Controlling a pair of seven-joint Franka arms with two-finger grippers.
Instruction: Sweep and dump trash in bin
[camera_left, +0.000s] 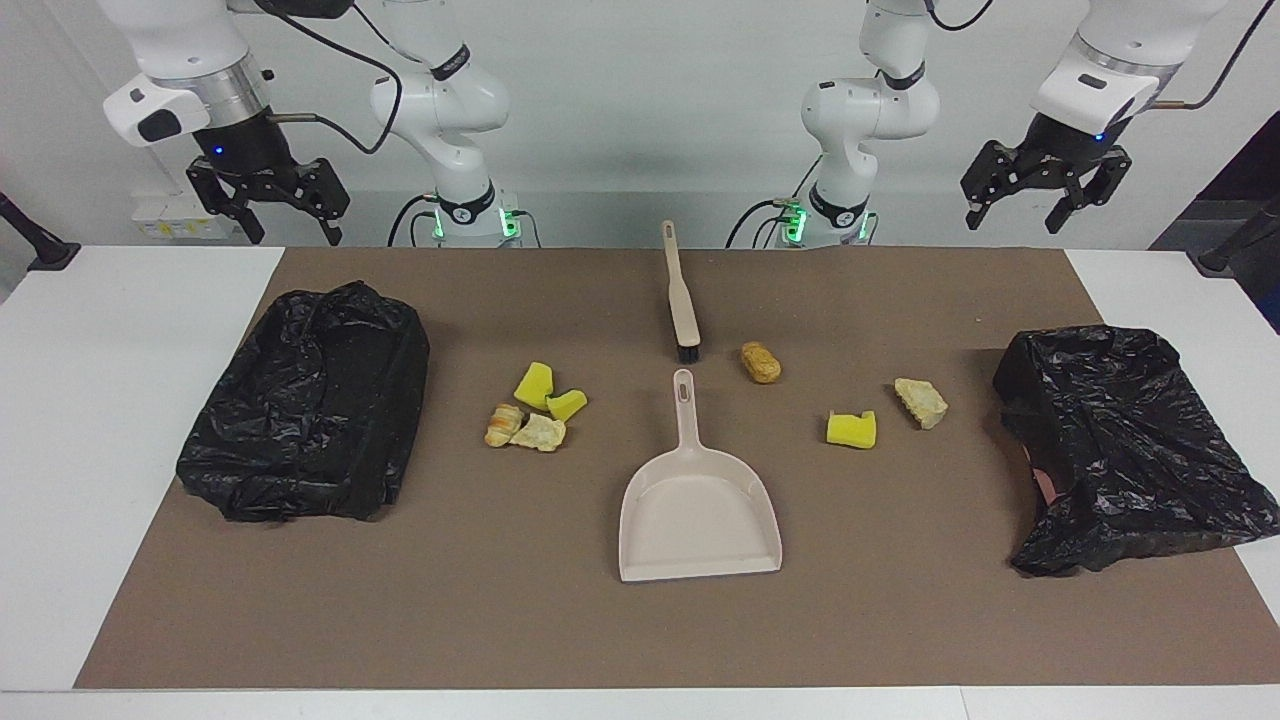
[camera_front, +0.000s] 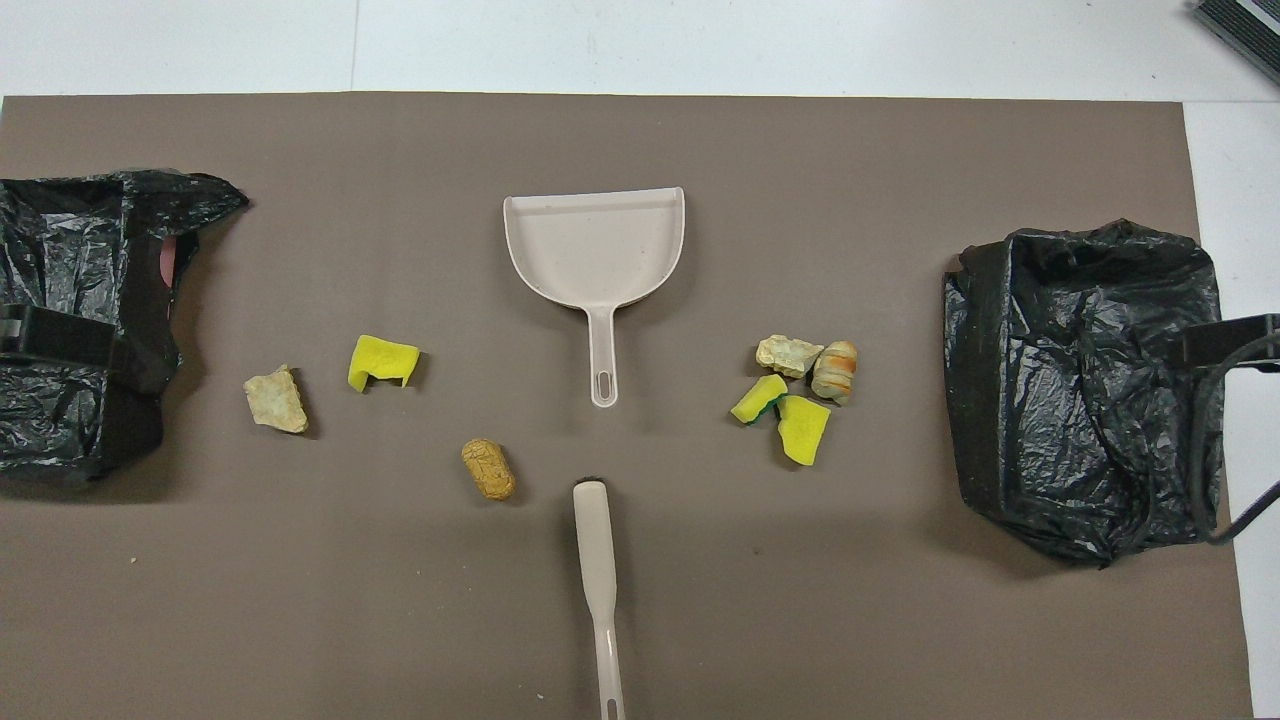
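Observation:
I should next pick up the beige brush by its handle (camera_front: 608, 660) with my left gripper, so that I can sweep the trash into the beige dustpan (camera_front: 595, 245).
The trash lies on the brown mat in two groups. A cluster of several bits (camera_left: 536, 410) (camera_front: 795, 390), yellow sponge pieces and tan lumps, lies toward the right arm's end. A brown lump (camera_left: 761, 362) (camera_front: 488, 469), a yellow sponge piece (camera_left: 851, 429) (camera_front: 381, 362) and a tan lump (camera_left: 921, 402) (camera_front: 275, 399) lie toward the left arm's end. The beige dustpan (camera_left: 700, 510) (camera_front: 595, 245) lies mid-table, handle toward the robots. The brush (camera_left: 682, 295) (camera_front: 597, 560) lies nearer the robots, bristles toward the dustpan's handle. My right gripper (camera_left: 290, 235) and left gripper (camera_left: 1015, 222) hang open and empty, raised over the two ends of the mat.
A bin lined with a black bag (camera_left: 310, 430) (camera_front: 1085, 380) stands at the right arm's end of the mat. A second black-bagged bin (camera_left: 1120, 440) (camera_front: 70, 320) stands at the left arm's end. White table (camera_left: 100, 400) borders the mat.

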